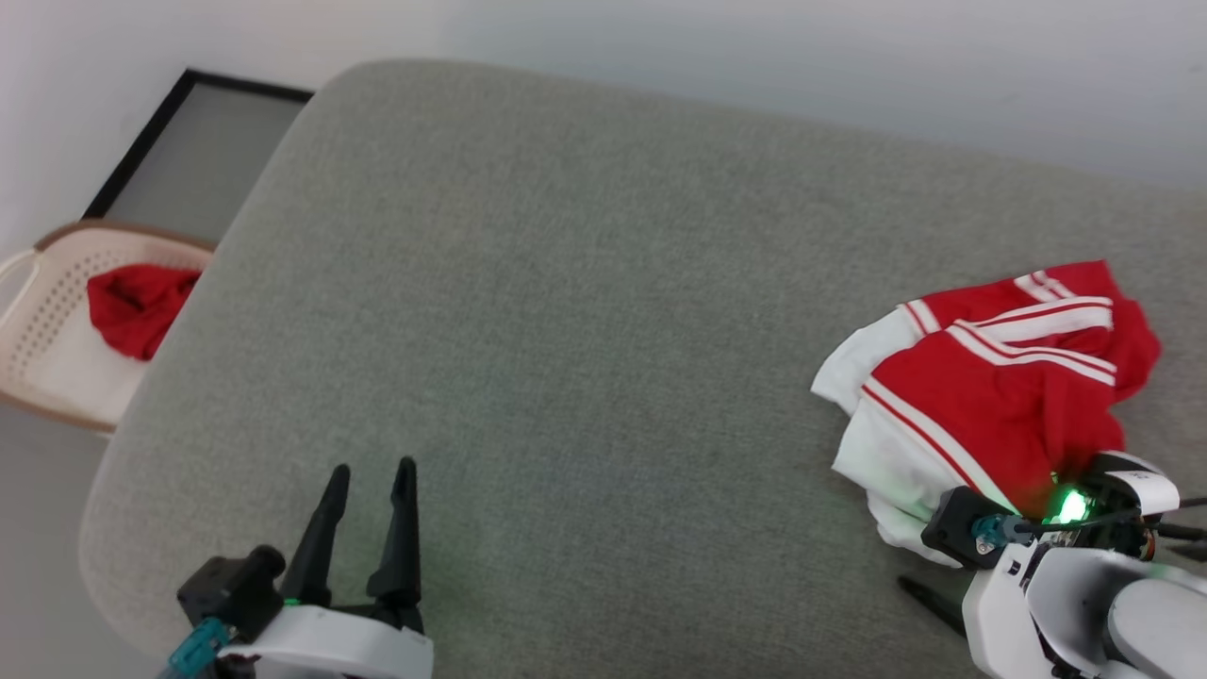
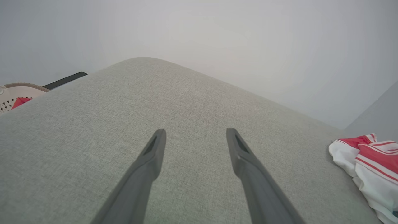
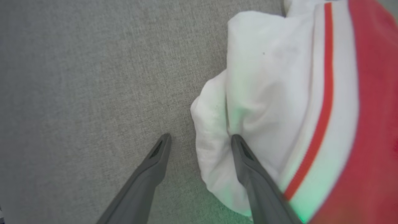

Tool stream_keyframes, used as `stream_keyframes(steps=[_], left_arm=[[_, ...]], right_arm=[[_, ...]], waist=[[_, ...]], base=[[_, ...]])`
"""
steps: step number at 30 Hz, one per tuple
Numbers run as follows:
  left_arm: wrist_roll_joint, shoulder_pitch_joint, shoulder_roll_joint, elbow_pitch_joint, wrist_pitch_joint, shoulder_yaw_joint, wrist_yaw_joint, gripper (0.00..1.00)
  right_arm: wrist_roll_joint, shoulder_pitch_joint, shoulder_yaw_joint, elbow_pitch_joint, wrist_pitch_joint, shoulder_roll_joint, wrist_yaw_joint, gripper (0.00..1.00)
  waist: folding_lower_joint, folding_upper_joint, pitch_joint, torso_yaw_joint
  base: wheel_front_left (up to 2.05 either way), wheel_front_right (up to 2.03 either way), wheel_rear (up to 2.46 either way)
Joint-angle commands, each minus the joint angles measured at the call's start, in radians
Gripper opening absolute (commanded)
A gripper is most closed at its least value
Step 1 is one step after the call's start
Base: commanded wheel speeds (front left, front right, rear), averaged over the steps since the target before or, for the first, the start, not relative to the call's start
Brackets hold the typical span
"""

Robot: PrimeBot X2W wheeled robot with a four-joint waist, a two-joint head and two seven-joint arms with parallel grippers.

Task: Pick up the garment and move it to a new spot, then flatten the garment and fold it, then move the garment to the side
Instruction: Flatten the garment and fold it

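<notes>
A white fold (image 3: 214, 124) sticks up at the garment's edge, so I will next grip the garment by that white sleeve edge (image 3: 214, 149) with my right gripper.
The garment (image 1: 990, 377) lies crumpled at the right side of the grey cushioned surface (image 1: 566, 330), red with white sleeves and striped trim. My right gripper (image 3: 201, 137) is open and pointing down at the garment's near white edge. A white fold (image 3: 214, 124) bulges between its fingers, and the right finger (image 3: 248, 165) rests against the fabric. In the head view its wrist (image 1: 1037, 528) covers the garment's near corner. My left gripper (image 1: 372, 469) stands open over bare cushion at the lower left, far from the garment (image 2: 370, 158), with nothing between its fingers (image 2: 149, 161).
A beige perforated laundry basket (image 1: 38, 358) holding a red cloth (image 1: 137, 302) stands on the floor past the cushion's left edge. A dark-framed panel (image 1: 198, 141) lies behind it. A pale wall runs along the far side.
</notes>
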Motion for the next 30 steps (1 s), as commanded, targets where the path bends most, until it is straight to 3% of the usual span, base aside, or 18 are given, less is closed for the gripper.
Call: stream_keyframes(steps=[1, 5, 7, 9, 14, 18, 30], left_arm=[[-0.003, -0.014, -0.002, 0.001, 0.0, -0.002, -0.003, 1.0], [-0.012, -0.031, -0.01, 0.005, 0.0, -0.008, -0.003, 1.0], [-0.017, -0.037, -0.013, 0.008, 0.0, -0.01, -0.003, 1.0], [-0.021, -0.042, -0.015, 0.01, 0.0, -0.012, -0.003, 1.0], [-0.026, -0.036, -0.012, 0.014, 0.0, -0.004, -0.003, 1.0], [-0.024, -0.026, -0.005, 0.013, 0.0, 0.005, -0.003, 1.0], [-0.019, -0.009, 0.03, -0.001, 0.0, 0.015, -0.003, 1.0]], right_arm=[[0.001, -0.013, 0.018, 0.009, 0.004, -0.009, -0.001, 1.0], [0.022, -0.044, 0.069, 0.025, 0.001, -0.021, -0.001, 0.99], [0.021, -0.057, 0.09, 0.033, -0.001, -0.025, -0.002, 0.4], [0.022, -0.07, 0.109, 0.042, -0.007, -0.025, -0.002, 0.01], [0.027, -0.095, 0.11, 0.053, -0.045, -0.013, -0.001, 0.0], [0.04, -0.098, 0.04, 0.064, -0.103, -0.002, -0.001, 0.0], [0.155, 0.062, -0.429, 0.068, -0.251, 0.052, -0.001, 0.0]], waist=[[0.0, 0.0, 0.038, 0.03], [0.0, 0.0, 0.058, 0.037], [0.0, 0.0, 0.064, 0.039], [0.0, 0.0, 0.067, 0.039], [0.0, 0.0, 0.059, 0.027], [0.0, 0.0, 0.041, 0.003], [0.0, 0.0, 0.004, -0.139]], base=[[0.0, 0.0, 0.0], [0.0, 0.0, 0.0], [0.0, 0.0, 0.0], [0.0, 0.0, 0.0], [0.0, 0.0, 0.0], [0.0, 0.0, 0.0], [0.0, 0.0, 0.0]])
